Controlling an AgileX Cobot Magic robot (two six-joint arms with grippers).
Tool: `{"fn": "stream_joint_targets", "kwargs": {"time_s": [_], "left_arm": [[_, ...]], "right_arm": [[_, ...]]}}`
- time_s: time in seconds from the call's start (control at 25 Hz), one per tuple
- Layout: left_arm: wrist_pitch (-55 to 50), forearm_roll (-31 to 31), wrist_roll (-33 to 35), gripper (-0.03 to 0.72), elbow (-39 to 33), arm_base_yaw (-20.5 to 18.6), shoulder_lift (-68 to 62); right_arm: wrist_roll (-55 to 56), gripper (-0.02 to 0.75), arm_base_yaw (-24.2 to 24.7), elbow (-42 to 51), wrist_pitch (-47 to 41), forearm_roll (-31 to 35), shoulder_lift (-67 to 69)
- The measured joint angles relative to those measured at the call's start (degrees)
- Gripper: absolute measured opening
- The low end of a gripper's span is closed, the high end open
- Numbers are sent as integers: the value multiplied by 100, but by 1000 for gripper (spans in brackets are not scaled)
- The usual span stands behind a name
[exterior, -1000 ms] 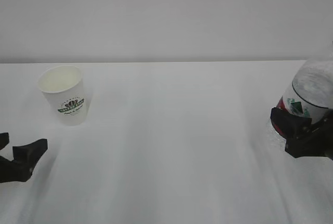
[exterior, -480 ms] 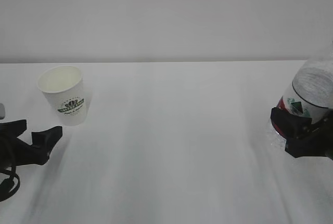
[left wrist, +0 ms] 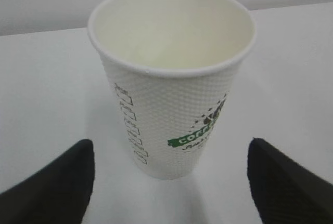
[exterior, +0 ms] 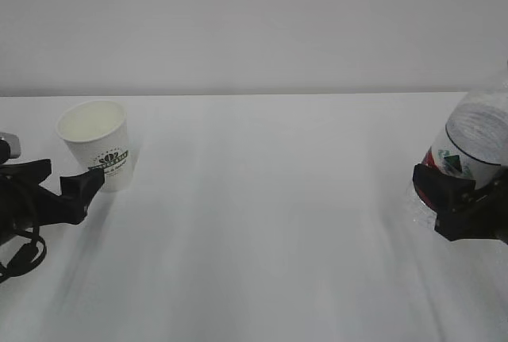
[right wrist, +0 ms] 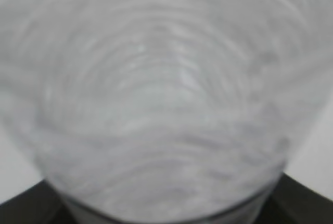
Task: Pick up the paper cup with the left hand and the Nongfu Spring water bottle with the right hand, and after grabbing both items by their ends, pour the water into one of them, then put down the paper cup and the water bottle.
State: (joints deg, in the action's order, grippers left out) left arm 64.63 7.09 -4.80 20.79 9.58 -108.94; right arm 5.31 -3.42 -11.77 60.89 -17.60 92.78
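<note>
The left gripper grabs the cup by its narrower lower part (exterior: 116, 171) next, which fits the fingers, since the paper cup flares wide at its rim (exterior: 93, 140).
The paper cup (exterior: 99, 147) stands upright at the left of the white table, white with a green logo and an empty cream inside. My left gripper (exterior: 70, 177) is open just in front of it, one fingertip (exterior: 89, 182) close to the cup's lower side. In the left wrist view the cup (left wrist: 171, 78) stands ahead, centred between the two spread fingers, with the left gripper (left wrist: 170, 187) clear of it. At the right edge my right gripper (exterior: 464, 203) is shut on the Nongfu Spring water bottle (exterior: 472, 140) at its red label. The blurred clear bottle (right wrist: 166, 99) fills the right wrist view.
The white table (exterior: 270, 223) stretches between the two arms, with a pale wall behind its far edge. A black cable loop (exterior: 20, 259) hangs by the left arm. The bottle's upper part is cut off by the right frame edge.
My left gripper has moved forward toward the cup, from well short of it to right beside its base, still open. The right gripper and bottle have not moved.
</note>
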Motion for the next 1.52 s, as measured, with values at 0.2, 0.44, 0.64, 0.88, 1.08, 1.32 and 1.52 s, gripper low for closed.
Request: {"fn": "stream_joint_targets", "kwargs": {"time_s": [0.2, 0.44, 0.64, 0.88, 1.08, 1.32, 1.52], "left_arm": [[-98, 10, -14, 689, 68, 0, -19], [-19, 35, -130, 687, 164, 0, -390], [76, 56, -224, 686, 242, 0, -718], [115, 179, -273, 686, 292, 0, -939], [115, 207, -273, 686, 508, 0, -949], [119, 207, -273, 686, 938, 0, -952], [119, 207, -273, 686, 1141, 0, -989]], "right_arm": [[0, 485, 0, 0, 0, 0, 0], [0, 485, 0, 0, 0, 0, 0], [0, 485, 0, 0, 0, 10, 0], [0, 485, 0, 0, 0, 10, 0], [0, 485, 0, 0, 0, 10, 0], [0, 485, 0, 0, 0, 10, 0], [0, 485, 0, 0, 0, 10, 0]]}}
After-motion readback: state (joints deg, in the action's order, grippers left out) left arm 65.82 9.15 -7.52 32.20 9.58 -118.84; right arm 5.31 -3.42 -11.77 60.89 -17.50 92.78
